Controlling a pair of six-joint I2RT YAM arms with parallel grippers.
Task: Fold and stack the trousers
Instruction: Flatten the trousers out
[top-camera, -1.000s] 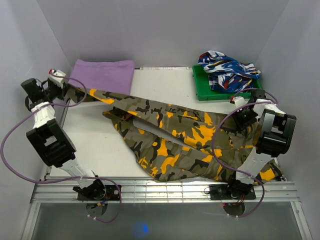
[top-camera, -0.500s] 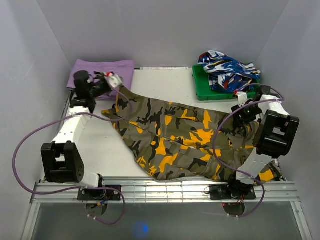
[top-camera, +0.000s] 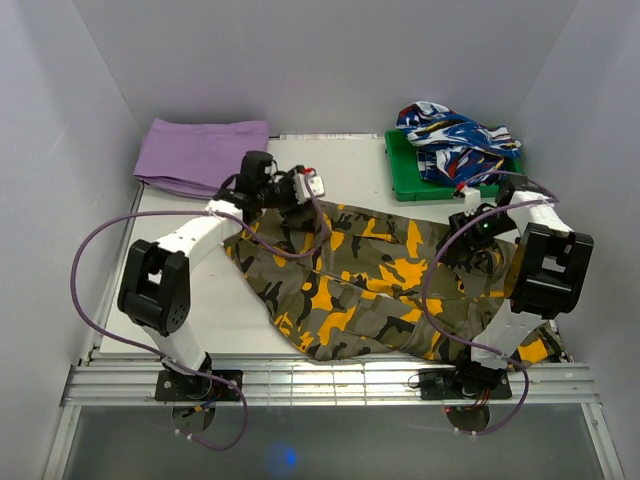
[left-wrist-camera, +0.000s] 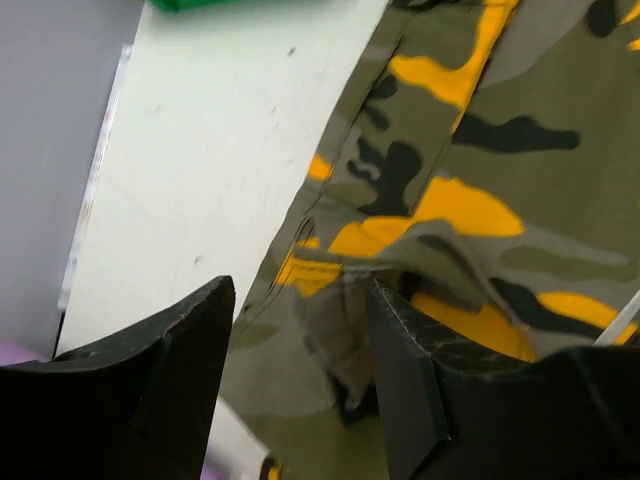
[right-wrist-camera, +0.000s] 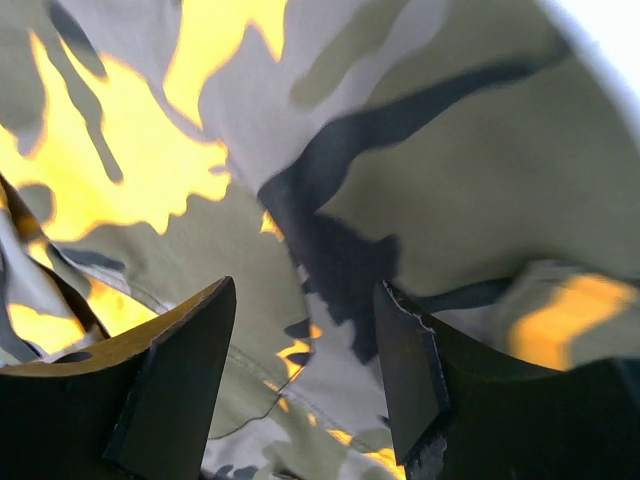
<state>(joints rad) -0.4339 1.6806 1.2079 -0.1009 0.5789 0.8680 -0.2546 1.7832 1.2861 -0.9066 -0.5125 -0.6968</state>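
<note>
Next, the left gripper grabs the loose folded hem (top-camera: 316, 208) at their left end, to spread the camouflage trousers (top-camera: 370, 280) out for folding.
The camouflage trousers (top-camera: 370, 280) lie bunched across the middle and right of the white table (top-camera: 180, 280). My left gripper (top-camera: 312, 183) hangs over their far upper edge. In the left wrist view its jaws (left-wrist-camera: 300, 300) stand open, and a folded hem of the trousers (left-wrist-camera: 500, 150) lies loose below them, touching neither finger. My right gripper (top-camera: 468, 232) is low over the right part of the trousers. In the right wrist view it (right-wrist-camera: 305, 300) is open, with only flat cloth (right-wrist-camera: 450, 180) beneath the gap.
A folded purple cloth (top-camera: 205, 152) lies at the back left. At the back right, a green tray (top-camera: 405, 175) holds a blue, white and red garment (top-camera: 455, 140). White walls close in on three sides. Part of the trousers (top-camera: 540, 350) hangs over the near right edge.
My left arm swung from the far left toward the middle, carrying the end of a trouser leg back with it, then opened its jaws and let go. My right gripper barely moved.
</note>
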